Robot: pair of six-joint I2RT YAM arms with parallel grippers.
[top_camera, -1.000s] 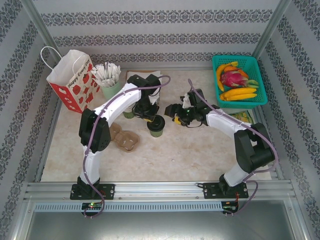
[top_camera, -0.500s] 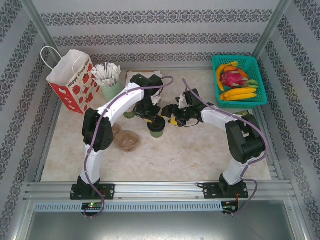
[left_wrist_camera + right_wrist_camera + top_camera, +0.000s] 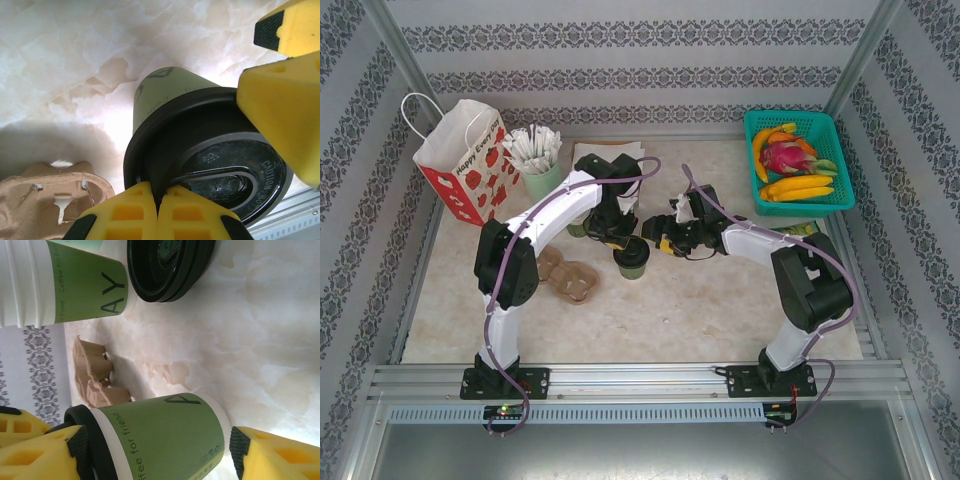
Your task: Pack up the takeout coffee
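My left gripper should open now: the takeout coffee (image 3: 632,258) is standing upright on the tabletop, so the black lid would rest on the cup.
The takeout coffee (image 3: 632,258), an olive-green cup with a black lid, is at mid-table. My left gripper (image 3: 620,240) is over it from the far side. In the left wrist view its yellow fingertips (image 3: 159,197) are shut on the rim of the black lid (image 3: 225,170). My right gripper (image 3: 655,243) has come in from the right and stands open. In the right wrist view the cup (image 3: 160,440) lies between its spread fingers (image 3: 280,455), one by the lid end and one by the base end, with a gap at the base.
A brown cardboard cup carrier (image 3: 570,278) lies left of the cup. Behind it are a stack of lidless cups (image 3: 65,285) and stacked black lids (image 3: 170,265). A red-and-white paper bag (image 3: 465,160), a stick cup (image 3: 540,165) and a teal fruit basket (image 3: 798,158) line the back.
My right gripper has slid left until its fingers straddle the cup. The left gripper has kept its grip on the lid rim and barely moved.
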